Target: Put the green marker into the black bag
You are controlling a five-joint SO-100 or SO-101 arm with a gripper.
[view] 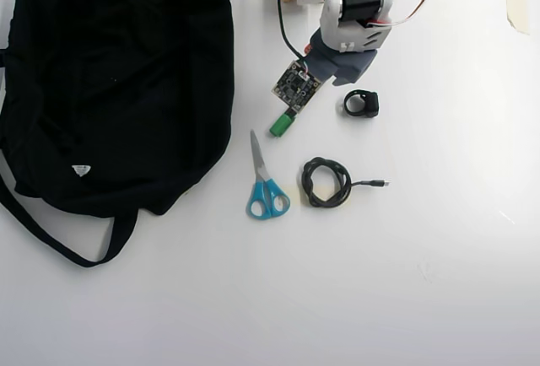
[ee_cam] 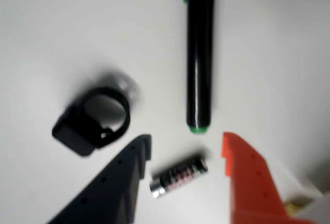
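The green marker has to go into the black bag, so the robot's gripper needs to grab the marker by its black body (ee_cam: pixel 199 61) next.
In the wrist view the green marker (ee_cam: pixel 200 59) lies on the white table, a black barrel with its green cap at the top edge and its small green end pointing at my gripper (ee_cam: pixel 186 141). The gripper is open, its black finger (ee_cam: pixel 121 182) at lower left and orange finger (ee_cam: pixel 247 177) at lower right, both short of the marker's end and holding nothing. From overhead only the marker's green cap (view: pixel 283 123) shows, poking out from under my arm (view: pixel 350 37). The black bag (view: pixel 118 79) fills the left side, well away from the marker.
A short battery (ee_cam: pixel 179 176) lies between my fingers. A black ring-shaped part (ee_cam: pixel 95 121) (view: pixel 361 103) sits beside the marker. Blue-handled scissors (view: pixel 266 187) and a coiled black cable (view: pixel 327 182) lie below it in the overhead view. The bag's strap (view: pixel 59 244) trails at lower left.
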